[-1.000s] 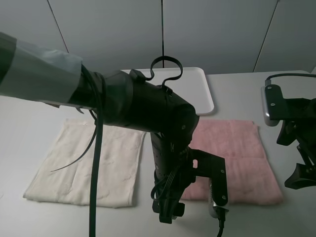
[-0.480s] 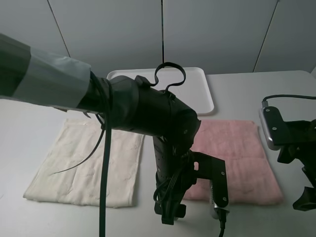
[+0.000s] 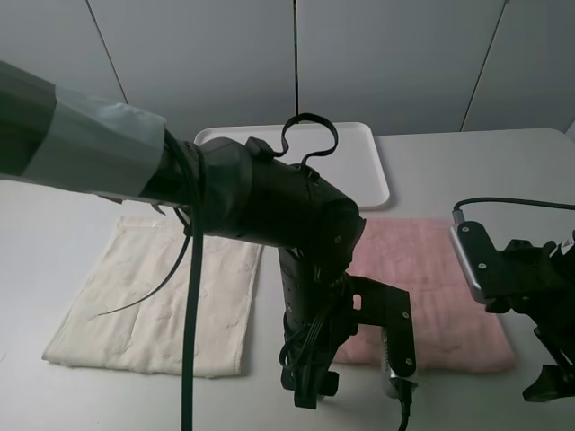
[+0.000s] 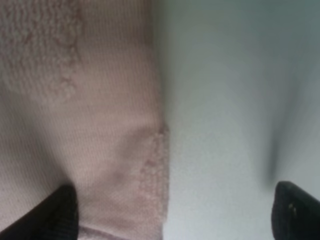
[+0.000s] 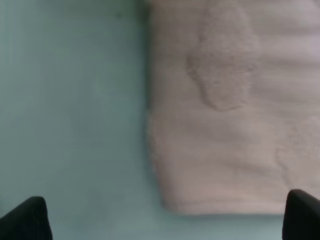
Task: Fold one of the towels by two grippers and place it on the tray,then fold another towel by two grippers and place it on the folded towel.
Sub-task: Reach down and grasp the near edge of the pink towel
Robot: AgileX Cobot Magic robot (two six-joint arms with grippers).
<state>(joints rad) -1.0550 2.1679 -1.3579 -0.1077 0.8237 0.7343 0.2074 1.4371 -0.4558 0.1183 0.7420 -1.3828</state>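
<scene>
The pink towel's front corner [image 3: 508, 363] is between my open fingers, which are still above the table, so they would miss if they closed now. My right gripper should go lower before it closes on the pink towel [image 3: 422, 287].
A pink towel [image 3: 422, 287] lies flat on the right of the table, and a cream towel [image 3: 153, 301] lies flat on the left. The white tray [image 3: 355, 162] stands behind them. My left gripper [image 3: 307, 393] reaches across the middle to the pink towel's front left corner. In the left wrist view it is open [image 4: 175, 215], with one fingertip [image 4: 62, 212] over the pink towel [image 4: 85, 110]. My right gripper [image 3: 545, 386] is by the front right corner. It is open [image 5: 165, 220] and straddles the corner of the pink towel [image 5: 235, 125].
The grey table [image 3: 467, 162] runs back to a grey panelled wall. My left arm's bulk and cables [image 3: 260, 206] hide part of the tray and the gap between the towels. The tray holds nothing that I can see.
My right arm has moved back towards me and a little left, down to the pink towel's front right corner. My left arm has stayed nearly still at the front left corner.
</scene>
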